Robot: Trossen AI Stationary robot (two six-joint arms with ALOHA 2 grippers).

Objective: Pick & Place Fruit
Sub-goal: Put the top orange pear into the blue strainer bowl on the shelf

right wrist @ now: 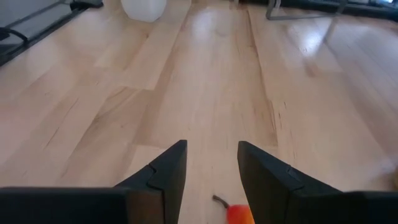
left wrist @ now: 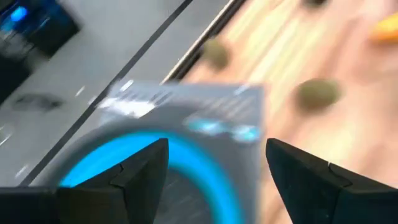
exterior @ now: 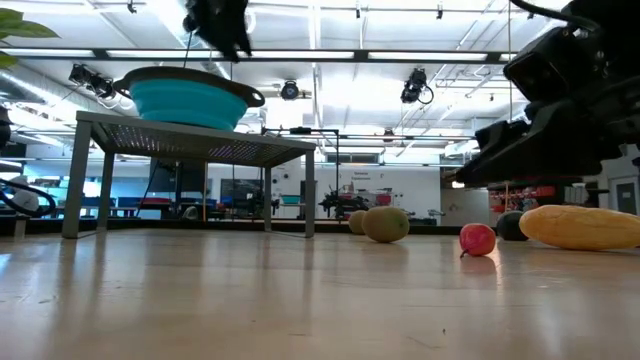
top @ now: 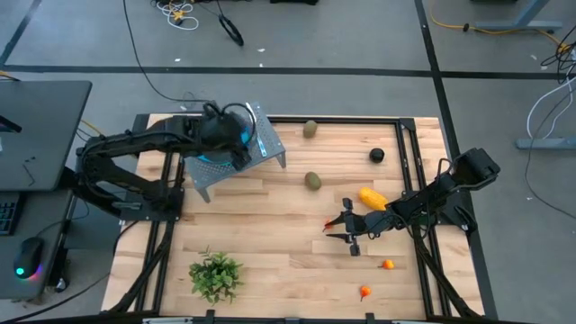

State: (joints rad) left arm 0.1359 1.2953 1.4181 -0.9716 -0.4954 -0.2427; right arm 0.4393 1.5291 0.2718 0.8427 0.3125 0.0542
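The small red-orange fruit has to go to the blue bowl (top: pixel 246 135), so my right gripper should grab the fruit by its round body (top: pixel 328 225) next.
My left gripper (top: pixel 236 141) hovers open over the round blue bowl (left wrist: pixel 205 162), which sits on a grey perforated stand (top: pixel 261 142) at the table's far left. My right gripper (right wrist: pixel 212 155) is open, low over the wood right of centre, and touches nothing. A small red-orange fruit with a stem (right wrist: pixel 239 213) (exterior: pixel 477 238) lies on the table just by its fingers. Two olive ovals (top: pixel 310 129) (top: pixel 312 181), a dark ball (top: pixel 376 155), a yellow-orange piece (top: pixel 373 197) and two tiny orange fruits (top: pixel 387 264) (top: pixel 364 291) rest on the table.
A green leafy sprig (top: pixel 216 274) lies near the table's near left corner. Dark frame rails (top: pixel 418 162) run along the table's edges. Bare wood (top: pixel 279 234) stretches between the sprig and my right gripper.
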